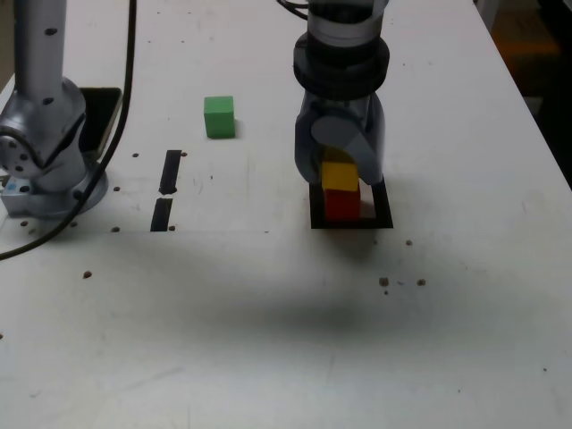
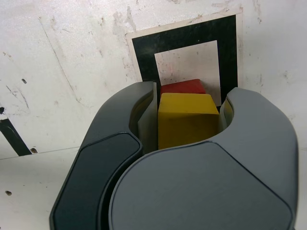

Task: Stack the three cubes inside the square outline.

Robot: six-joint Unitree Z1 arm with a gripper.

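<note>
My gripper should open now, because the yellow cube's base sits on the red cube (image 1: 341, 205) in the exterior view and the yellow cube would stay standing.
The red cube (image 1: 341, 205) rests inside the square outline (image 1: 382, 214), which lies on the white table toward the exterior view's right. Directly on top of it sits the yellow cube (image 1: 340, 175), and my gripper (image 1: 340, 174) is shut on that yellow cube from above. In the wrist view the yellow cube (image 2: 186, 120) is pinched between my two grey fingers (image 2: 144, 115), with a strip of the red cube (image 2: 182, 86) showing behind it over the square outline (image 2: 144, 57). The green cube (image 1: 219, 116) stands alone on the table, well away toward the exterior view's left and farther back.
Two short black strips (image 1: 170, 172) lie on the table at the exterior view's left. The arm's grey base (image 1: 45, 134) with a black cable (image 1: 125, 80) stands at the far left. Small dark specks (image 1: 384, 281) dot the tabletop in front of the outline.
</note>
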